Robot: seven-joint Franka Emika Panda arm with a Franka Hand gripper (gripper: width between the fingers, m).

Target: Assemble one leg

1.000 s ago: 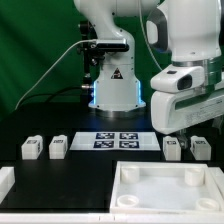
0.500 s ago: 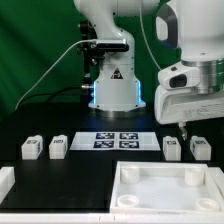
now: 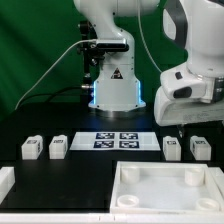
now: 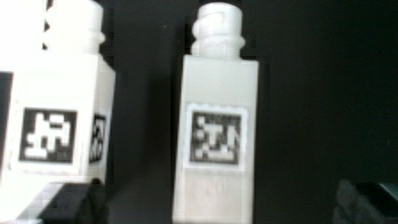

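Note:
My gripper picks up the leg by its tagged body [image 3: 201, 150] [image 4: 214, 180] next, so the leg's peg end stays free to fit into the white tray-shaped part.
Four small white legs with black-and-white tags lie on the black table: two at the exterior view's left [image 3: 31, 148] [image 3: 58, 146] and two at its right [image 3: 172, 147] [image 3: 201, 148]. My gripper [image 3: 187, 124] hovers above the right pair without touching them. In the wrist view one leg [image 4: 222, 110] lies lengthwise, centred between my open gripper [image 4: 217, 205], with its peg end pointing away. Dark fingertips [image 4: 63, 205] show on either side of it. A second leg [image 4: 54, 100] lies beside it, outside the fingers.
The marker board [image 3: 118, 140] lies between the leg pairs in front of the robot base. The large white tray-shaped part [image 3: 128, 172] sits at the front. Another white part [image 3: 5, 181] shows at the front left edge.
My gripper has moved toward the exterior view's right and risen slightly above the right pair of legs. The legs have not moved.

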